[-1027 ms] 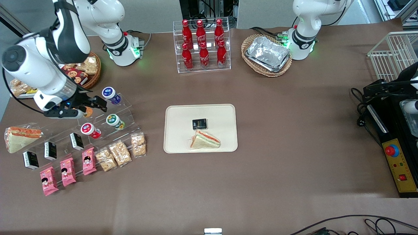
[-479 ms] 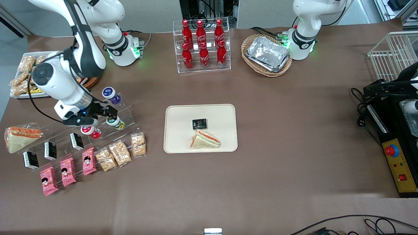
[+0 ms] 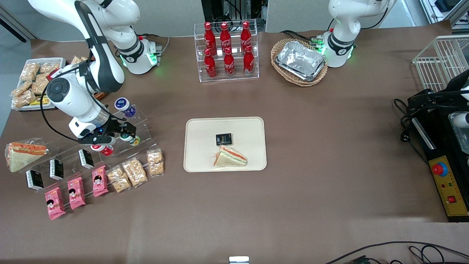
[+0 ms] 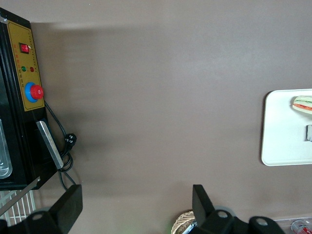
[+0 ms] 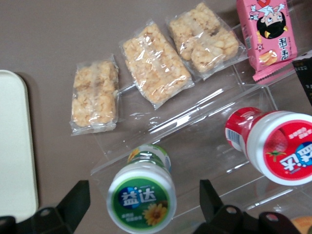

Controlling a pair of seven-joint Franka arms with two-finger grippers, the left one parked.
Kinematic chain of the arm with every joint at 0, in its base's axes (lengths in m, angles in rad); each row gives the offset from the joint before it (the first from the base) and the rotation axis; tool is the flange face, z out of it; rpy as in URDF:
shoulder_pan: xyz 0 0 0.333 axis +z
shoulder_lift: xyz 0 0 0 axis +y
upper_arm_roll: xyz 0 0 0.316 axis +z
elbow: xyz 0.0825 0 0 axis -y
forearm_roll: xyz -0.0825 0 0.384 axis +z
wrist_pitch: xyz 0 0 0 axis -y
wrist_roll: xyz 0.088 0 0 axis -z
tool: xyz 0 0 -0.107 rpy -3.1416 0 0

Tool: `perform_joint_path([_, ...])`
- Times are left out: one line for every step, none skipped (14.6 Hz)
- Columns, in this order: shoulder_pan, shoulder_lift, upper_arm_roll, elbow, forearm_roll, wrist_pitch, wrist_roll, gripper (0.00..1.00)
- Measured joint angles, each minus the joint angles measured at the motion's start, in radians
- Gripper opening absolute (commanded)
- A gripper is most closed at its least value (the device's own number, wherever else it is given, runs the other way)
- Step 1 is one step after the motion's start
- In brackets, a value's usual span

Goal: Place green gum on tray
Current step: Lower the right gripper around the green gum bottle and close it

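Observation:
The bottle should be grabbed next by its end with the cap (image 3: pixel 126 137) (image 5: pixel 141 200) with my right gripper. My right gripper will then move the green gum onto the cream tray.
The green gum (image 3: pixel 129 138) is a small green bottle with a green label on its white lid, lying on a clear acrylic step stand (image 3: pixel 141 128). My right gripper (image 3: pixel 122 134) is open and hangs just over it. In the right wrist view the white lid (image 5: pixel 141 197) sits between the two black fingertips (image 5: pixel 78 195), with gaps on both sides. The cream tray (image 3: pixel 224 124) lies mid-table, toward the parked arm's end from the stand. Its rim also shows in the right wrist view (image 5: pixel 14 146).
A red-lidded bottle (image 3: pixel 102 148) and a blue-lidded bottle (image 3: pixel 124 105) share the stand. Snack bags (image 3: pixel 135 171), pink packs (image 3: pixel 76 191) and black boxes (image 3: pixel 56 168) lie nearer the camera. The tray holds a sandwich (image 3: pixel 230 157) and a black packet (image 3: pixel 224 139). A cola rack (image 3: pixel 227 51) stands farther back.
The right arm has swung from beside the blue-lidded bottle down to the green gum. The open gripper now hangs over the white lid. The bottles have not moved.

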State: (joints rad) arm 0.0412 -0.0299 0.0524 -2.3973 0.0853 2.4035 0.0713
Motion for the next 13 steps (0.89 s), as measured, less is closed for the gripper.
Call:
perform_joint_path([0.006, 0.000, 0.000, 0.000, 0.000, 0.000, 0.000, 0.98])
perform_joint_path([0.011, 0.000, 0.000, -0.001, 0.000, 0.000, 0.000, 0.97])
perform_joint_path([0.015, 0.000, 0.000, -0.003, 0.000, 0.000, 0.000, 0.94])
perform_joint_path([0.018, 0.001, 0.000, -0.006, 0.000, 0.000, 0.000, 0.83])
perform_joint_path([0.020, 0.002, 0.000, -0.009, 0.000, 0.000, 0.000, 0.73])
perform_joint_path([0.023, 0.002, 0.000, -0.011, 0.000, 0.000, 0.000, 0.67])
perform_joint_path([0.024, 0.003, 0.000, -0.013, 0.000, 0.000, 0.000, 0.59])
perform_joint_path([0.026, 0.003, 0.000, -0.015, 0.000, 0.000, 0.000, 0.50])
perform_joint_path([0.028, 0.003, 0.000, -0.015, 0.000, 0.000, 0.000, 0.47])
perform_joint_path([0.029, 0.003, 0.000, -0.015, 0.000, 0.000, 0.000, 0.41])
perform_joint_path([0.029, 0.002, 0.000, -0.015, 0.000, 0.000, -0.003, 0.40])
perform_joint_path([0.029, 0.002, 0.000, -0.015, 0.000, 0.000, -0.009, 0.40])
perform_joint_path([0.029, 0.002, 0.000, -0.015, 0.000, 0.000, -0.017, 0.40])
